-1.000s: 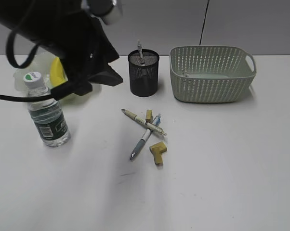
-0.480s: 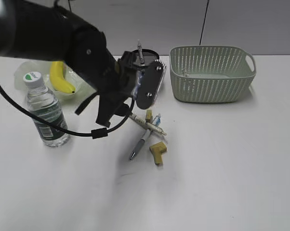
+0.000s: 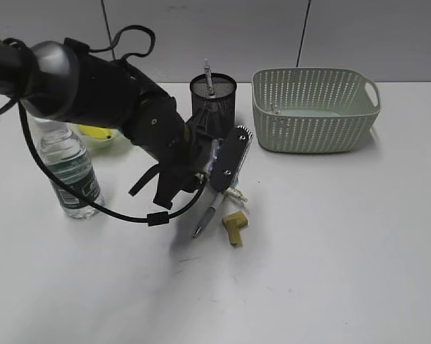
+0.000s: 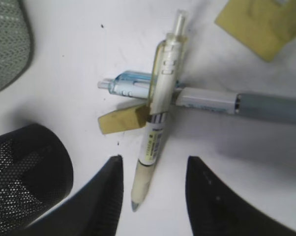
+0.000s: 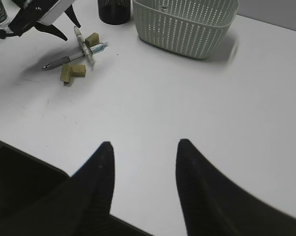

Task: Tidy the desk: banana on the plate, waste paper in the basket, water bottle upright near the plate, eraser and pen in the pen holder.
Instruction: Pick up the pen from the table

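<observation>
I will next grab the cream pen with my left gripper by its body near its tip (image 4: 151,145), because the blue-grey pen and small eraser (image 4: 119,121) crowd the cream pen's middle.
My left gripper (image 4: 154,160) is open, low over the desk (image 3: 330,244), its jaws either side of the tip end of a cream pen (image 4: 155,123). That pen lies across a blue-grey pen (image 4: 207,102) and a small tan eraser (image 4: 119,121). An L-shaped tan eraser (image 3: 234,226) lies just beside them. In the exterior view the left gripper (image 3: 225,183) covers most of the pens. The black mesh pen holder (image 3: 213,107) stands behind, with one pen in it. The water bottle (image 3: 71,172) stands upright at the left. The banana (image 3: 97,132) lies on the green plate (image 3: 112,140), mostly hidden by the arm. My right gripper (image 5: 144,147) is open and empty over bare desk. The waste paper does not show.
The green basket (image 3: 316,107) stands at the back right, close to the pen holder. The left arm and its cable (image 3: 155,217) hang over the desk between the bottle and the pens. The right wrist view shows the desk's near edge (image 5: 35,157).
My left arm has swung from over the plate and bottle to the right and down, and its open gripper now sits over the crossed pens. Nothing was picked up.
</observation>
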Robot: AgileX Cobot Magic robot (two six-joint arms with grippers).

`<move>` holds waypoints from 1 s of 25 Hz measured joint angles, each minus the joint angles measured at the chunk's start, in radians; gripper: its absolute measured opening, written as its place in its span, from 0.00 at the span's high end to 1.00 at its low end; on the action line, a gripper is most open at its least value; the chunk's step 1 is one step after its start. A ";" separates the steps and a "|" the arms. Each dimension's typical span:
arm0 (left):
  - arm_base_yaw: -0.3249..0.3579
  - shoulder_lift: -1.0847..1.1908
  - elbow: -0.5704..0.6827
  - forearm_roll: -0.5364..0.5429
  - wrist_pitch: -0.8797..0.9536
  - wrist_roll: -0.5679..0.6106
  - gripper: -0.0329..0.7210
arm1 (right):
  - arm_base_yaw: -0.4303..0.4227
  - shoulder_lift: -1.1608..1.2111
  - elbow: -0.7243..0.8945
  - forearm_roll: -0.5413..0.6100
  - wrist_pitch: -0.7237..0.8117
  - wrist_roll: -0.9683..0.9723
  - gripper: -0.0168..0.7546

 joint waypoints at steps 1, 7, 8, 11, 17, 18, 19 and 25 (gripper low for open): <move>0.000 0.005 0.000 0.000 0.000 0.000 0.53 | 0.000 0.000 0.000 0.000 0.000 0.000 0.54; -0.001 0.057 -0.019 0.000 -0.008 0.000 0.53 | 0.000 0.000 0.000 0.000 0.000 0.000 0.54; -0.001 0.067 -0.028 -0.002 -0.007 0.000 0.53 | 0.000 0.000 0.000 0.000 0.000 0.000 0.54; -0.001 0.093 -0.066 -0.027 -0.008 -0.003 0.56 | 0.000 0.000 0.000 0.000 0.000 0.000 0.54; -0.008 0.130 -0.128 -0.051 0.022 -0.004 0.64 | 0.000 0.000 0.000 0.000 0.000 0.000 0.54; -0.008 0.138 -0.131 -0.051 0.038 -0.005 0.68 | 0.000 0.000 0.000 0.000 0.000 0.000 0.54; -0.008 0.140 -0.135 -0.051 0.041 -0.005 0.72 | 0.000 0.000 0.000 0.000 0.000 0.000 0.54; -0.007 0.140 -0.157 -0.047 0.075 -0.007 0.84 | 0.000 0.000 0.000 0.000 0.000 0.000 0.54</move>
